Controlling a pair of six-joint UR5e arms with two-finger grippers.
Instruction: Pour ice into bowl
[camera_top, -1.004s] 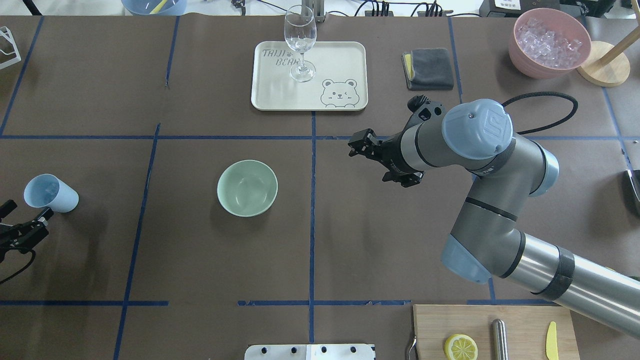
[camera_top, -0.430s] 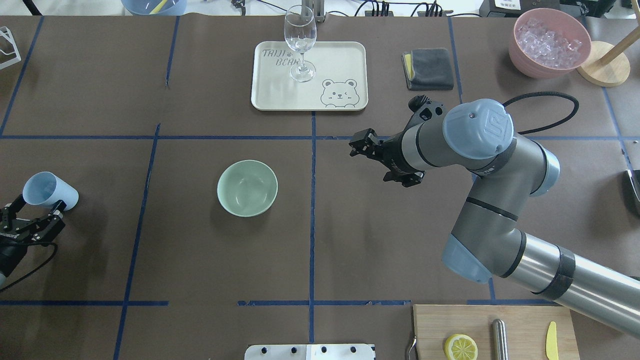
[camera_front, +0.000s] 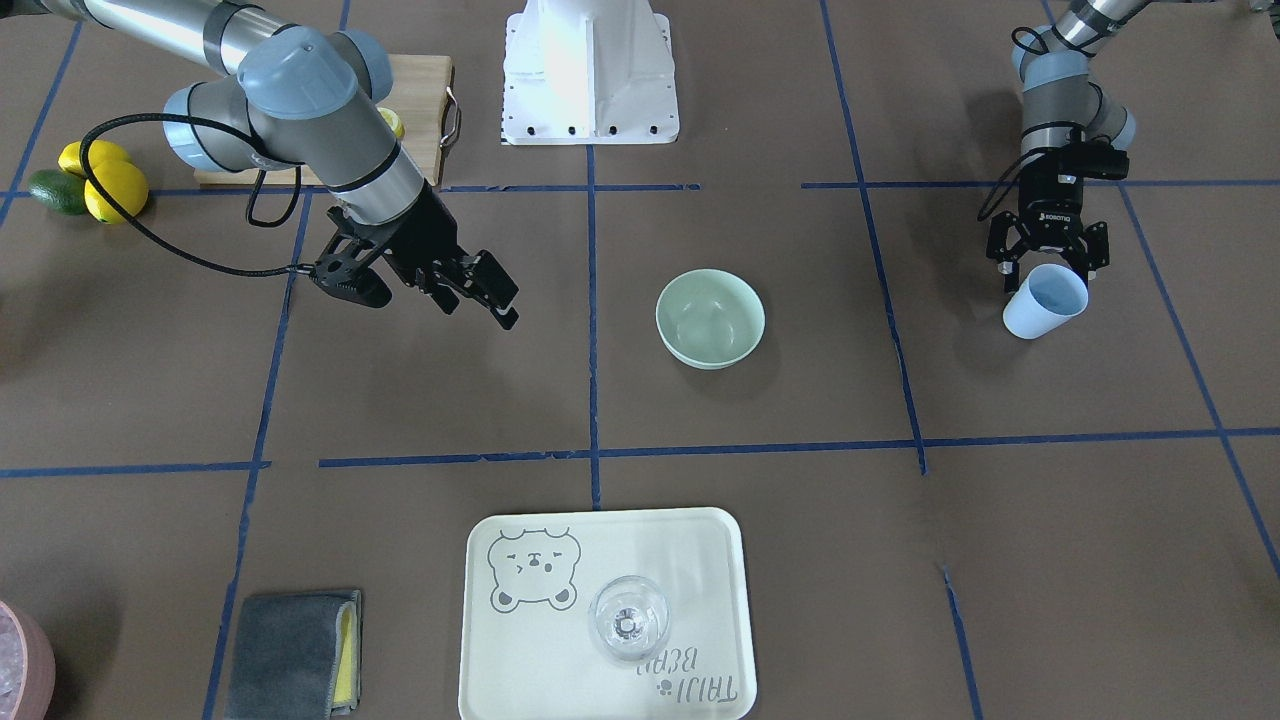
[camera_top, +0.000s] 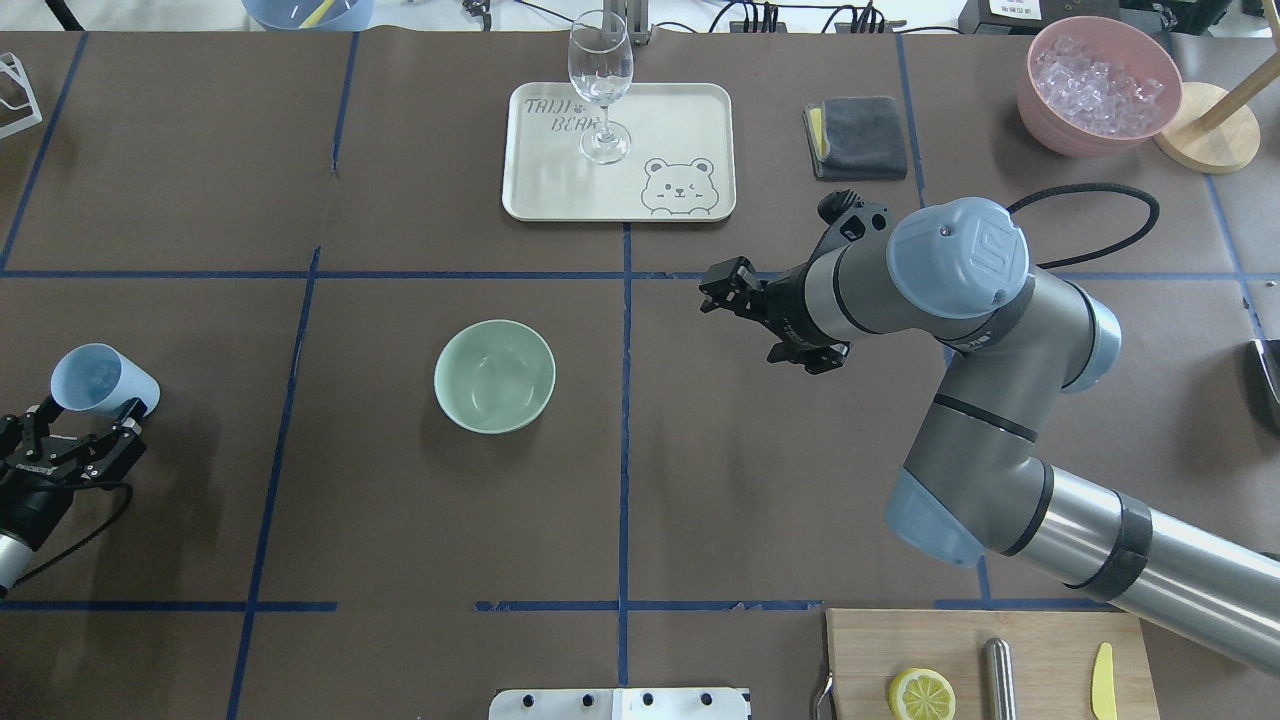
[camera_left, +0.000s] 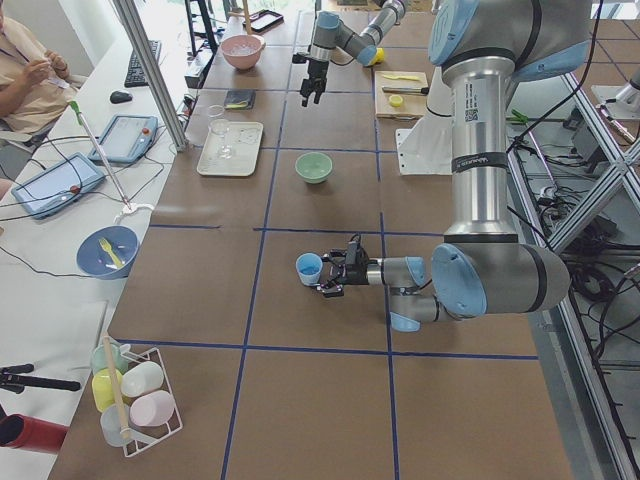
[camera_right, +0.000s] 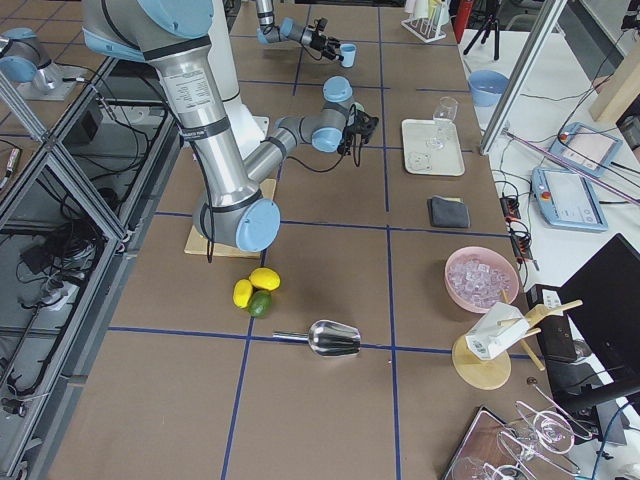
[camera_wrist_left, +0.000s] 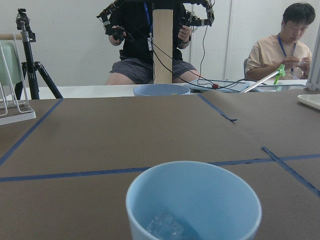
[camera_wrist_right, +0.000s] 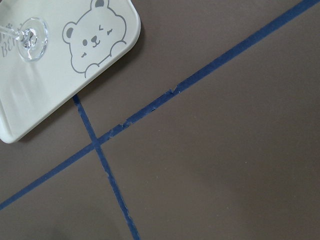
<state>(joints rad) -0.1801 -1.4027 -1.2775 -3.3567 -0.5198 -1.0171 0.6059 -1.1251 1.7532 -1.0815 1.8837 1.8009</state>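
Note:
The left gripper grabs the light blue cup by its side (camera_front: 1027, 312) next, and the cup's rim stays free to pour ice into the bowl (camera_front: 709, 318).
The pale mint-green bowl (camera_top: 494, 376) stands empty, left of the table's centre, and also shows in the front view (camera_front: 710, 318). A light blue cup (camera_top: 100, 380) stands at the far left. The left wrist view shows clear ice (camera_wrist_left: 165, 227) at the bottom of this cup (camera_wrist_left: 192, 200). My left gripper (camera_top: 85, 412) is open with a finger on either side of the cup, near its rim, as the front view (camera_front: 1045, 265) also shows. My right gripper (camera_top: 708, 288) hovers right of the centre line, is open and holds nothing.
A cream bear tray (camera_top: 690, 110) with a wine glass (camera_top: 600, 70) lies at the far middle. A grey cloth (camera_top: 858, 135) and a pink bowl (camera_top: 1040, 110) full of ice sit far right. A cutting board (camera_top: 1040, 640) with lemon and knife lies near right.
My left gripper has moved down and toward the blue cup until its open fingers straddle the cup's body. The right arm has barely moved.

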